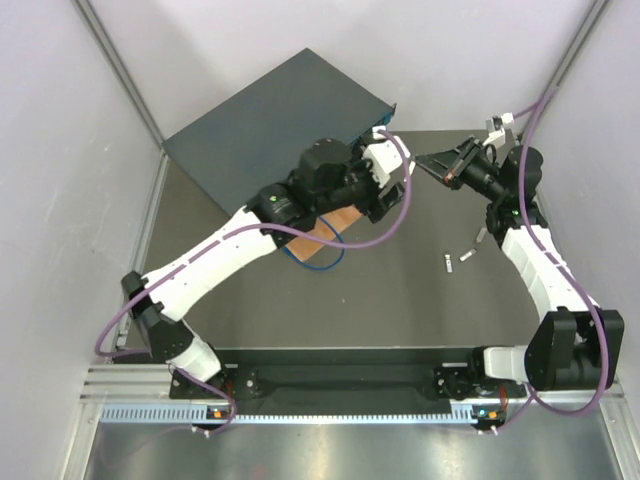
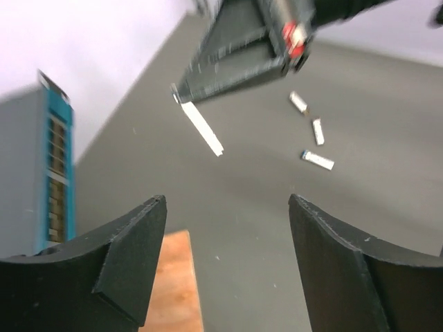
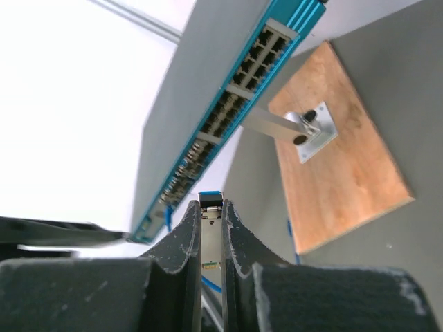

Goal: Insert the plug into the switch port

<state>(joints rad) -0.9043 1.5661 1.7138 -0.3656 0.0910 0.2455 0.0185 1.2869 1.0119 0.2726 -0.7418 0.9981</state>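
The plug's protruding tip [image 1: 411, 169] [image 2: 211, 139] needs to be gripped by my left gripper next. The opposite end will then stay free for my right gripper to grip again.
The switch [image 1: 275, 115] is a flat dark teal box at the back left, and its blue port row [image 3: 228, 111] faces my right wrist camera. My right gripper [image 1: 432, 162] hangs above the table to the right of the switch, shut on the plug [image 3: 210, 206]. The plug is a slim silver piece with a dark, blue-edged tip that pokes out past the fingertips towards the ports, and it is apart from them. In the left wrist view the same plug [image 2: 203, 129] sticks out of the right gripper [image 2: 181, 93]. My left gripper [image 2: 227, 207] is open and empty, high over the table by the wooden board [image 2: 176, 283].
The orange-brown board [image 3: 339, 166] carries a small metal bracket [image 3: 308, 128] and lies beside the switch, with a blue cable [image 1: 335, 250] at its edge. Three loose silver plugs [image 1: 448, 262] [image 1: 467, 255] [image 1: 480, 236] lie on the dark mat to the right. White walls close in both sides.
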